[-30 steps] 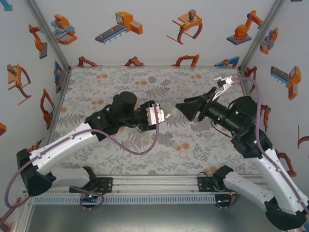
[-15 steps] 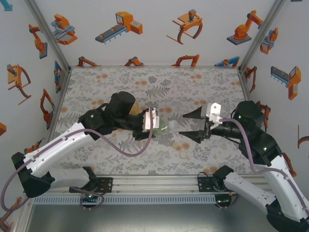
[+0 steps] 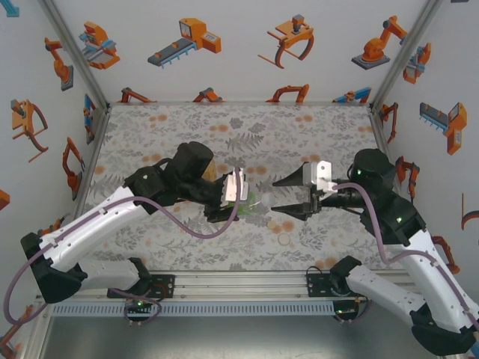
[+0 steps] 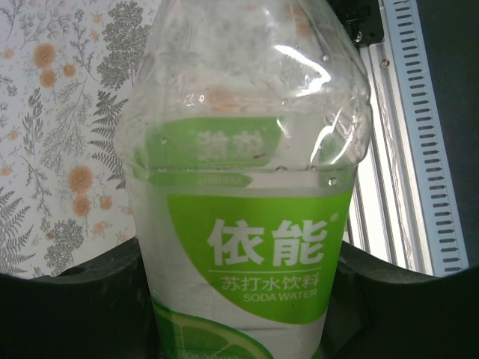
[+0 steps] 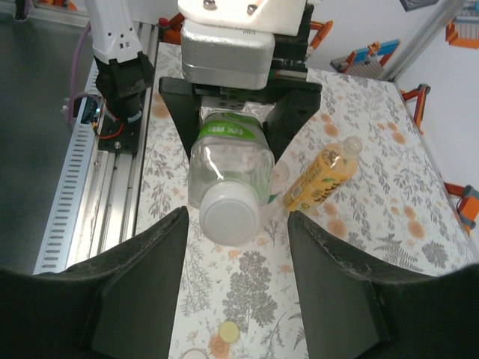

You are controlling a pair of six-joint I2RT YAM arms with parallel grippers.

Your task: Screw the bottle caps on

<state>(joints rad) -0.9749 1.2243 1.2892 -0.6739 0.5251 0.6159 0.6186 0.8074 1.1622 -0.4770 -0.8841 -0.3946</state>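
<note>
The white cap (image 5: 230,217) needs to be turned and screwed on, so the right gripper next needs to grab it head-on, with its fingers on the cap's opposite sides.
My left gripper (image 3: 243,198) is shut on the short green-tinted bottle (image 4: 239,187), its black jaws pressing both sides of the green label. It holds the bottle (image 5: 228,161) on its side, with the neck toward the right arm. A white cap (image 5: 230,217) sits on the bottle's mouth. My right gripper (image 5: 238,224) is open and faces that cap head-on. Its black fingers (image 5: 142,284) stand either side of the cap without touching it. The taller yellow-orange bottle (image 5: 320,176) stands on the table behind. A pale yellow cap (image 5: 228,331) rests on the mat below the right gripper (image 3: 278,196).
The floral mat (image 3: 165,127) covers the table inside white walls with orange robot pictures. Two loose caps (image 3: 275,223) lie close together near the front middle. A ribbed metal rail (image 3: 239,307) runs along the near edge between the arm bases.
The right arm swung in from the back right and now points its open jaws at the capped bottle neck. The left arm shifted the bottle toward the front.
</note>
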